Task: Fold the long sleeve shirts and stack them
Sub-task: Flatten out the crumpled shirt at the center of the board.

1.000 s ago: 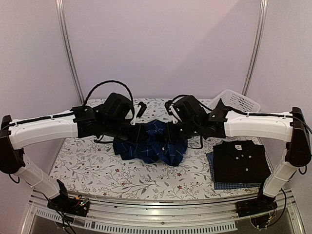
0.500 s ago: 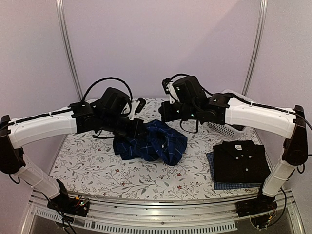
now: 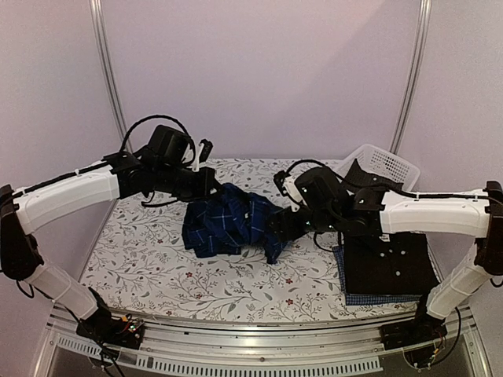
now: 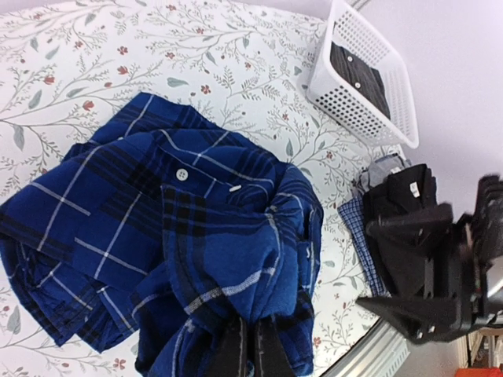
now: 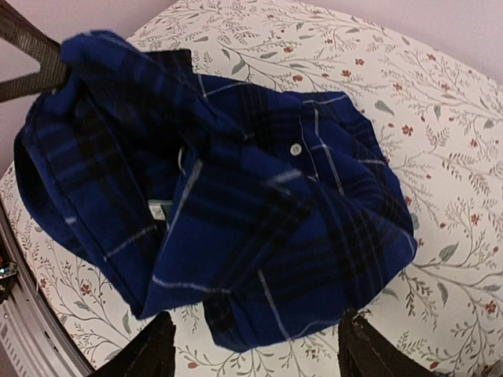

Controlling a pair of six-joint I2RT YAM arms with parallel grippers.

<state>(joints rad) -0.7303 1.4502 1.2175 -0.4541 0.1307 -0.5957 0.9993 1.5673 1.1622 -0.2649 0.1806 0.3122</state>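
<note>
I should next use my right gripper to grab the plaid shirt point(image 3: 232, 226) by its edge point(image 3: 274, 242) opposite the left gripper's bunch of cloth. Then I can spread the shirt open for folding.
The dark blue plaid shirt point(image 3: 232, 226) lies crumpled at mid-table, and one bunch of it is pulled up. My left gripper point(image 3: 211, 187) is shut on that bunch; in the left wrist view its fingers point(image 4: 250, 355) pinch the cloth point(image 4: 181, 228). My right gripper point(image 3: 277, 232) stands open at the shirt's right edge. In the right wrist view, a loose part of the shirt point(image 5: 259, 314) hangs just ahead of the spread right gripper point(image 5: 251, 357). A folded black shirt point(image 3: 391, 263) rests on a folded fine blue check shirt point(image 3: 377, 299) at the right front.
A white lattice basket point(image 3: 393, 161) stands at the back right with a dark garment point(image 4: 357, 69) in it. The right arm's white link crosses above the folded stack. The table's front rail point(image 3: 251, 342) runs along the near edge.
My right gripper has opened and shifted slightly to the plaid shirt's right edge. My left gripper has drawn back and left, still pinching the cloth.
</note>
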